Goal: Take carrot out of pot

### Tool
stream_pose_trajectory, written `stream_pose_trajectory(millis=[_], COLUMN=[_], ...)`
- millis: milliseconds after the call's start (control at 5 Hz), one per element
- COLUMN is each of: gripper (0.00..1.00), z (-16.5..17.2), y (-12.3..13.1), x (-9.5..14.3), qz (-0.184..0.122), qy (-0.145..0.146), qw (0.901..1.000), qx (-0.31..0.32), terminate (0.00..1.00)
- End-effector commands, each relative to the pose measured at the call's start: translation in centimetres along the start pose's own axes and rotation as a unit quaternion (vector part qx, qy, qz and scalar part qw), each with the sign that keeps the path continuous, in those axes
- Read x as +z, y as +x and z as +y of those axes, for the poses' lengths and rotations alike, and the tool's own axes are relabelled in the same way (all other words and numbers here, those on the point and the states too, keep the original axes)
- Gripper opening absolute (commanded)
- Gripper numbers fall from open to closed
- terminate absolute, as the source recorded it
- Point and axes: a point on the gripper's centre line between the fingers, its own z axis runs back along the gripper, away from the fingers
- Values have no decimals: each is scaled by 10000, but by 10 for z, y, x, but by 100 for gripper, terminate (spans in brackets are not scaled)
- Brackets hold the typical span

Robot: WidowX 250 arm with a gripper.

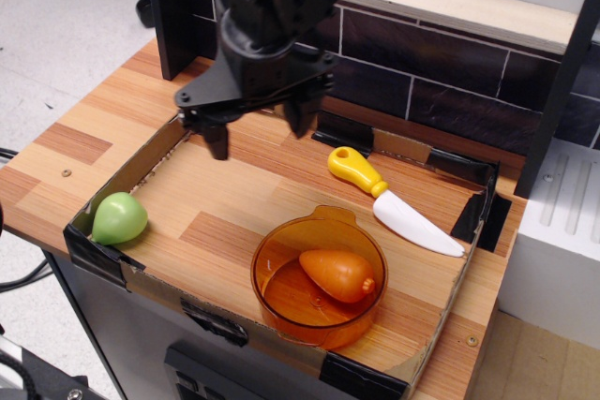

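The orange carrot is inside the amber pot. My gripper should next grab the carrot by its narrower end (316, 263) to lift it out.
The orange toy carrot (337, 274) lies on its side inside the round amber pot (274, 292), which stands near the front edge of the wooden tray. My black gripper (261, 130) hangs open above the back left part of the tray, up and to the left of the pot, well apart from it. Its two fingers (217, 139) point down and hold nothing.
A green pear-shaped toy (118, 217) sits in the tray's front left corner. A toy knife (394, 201) with a yellow handle lies right of the gripper, behind the pot. Low cardboard walls (131, 175) ring the tray. A dark tiled wall (441, 72) stands behind.
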Motion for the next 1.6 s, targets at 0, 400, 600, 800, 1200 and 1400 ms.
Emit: stream_pose_trajectory(millis=[0,400,600,800,1200,1400], gripper=[100,100,100,100,100,100], z=[-18,-18,-17,-17,-14,-12], y=[-36,-72,-80,-84,-95,-101], x=[27,23,15,8,-2,-6], qz=[349,850,907,994,1075,1107], qy=[58,84,-17,3,120,206], qw=[9916,9781,9770,9744,9745,9752], qx=[1242,1898,1928,2017,1964,1905], terminate=[0,0,0,0,0,0])
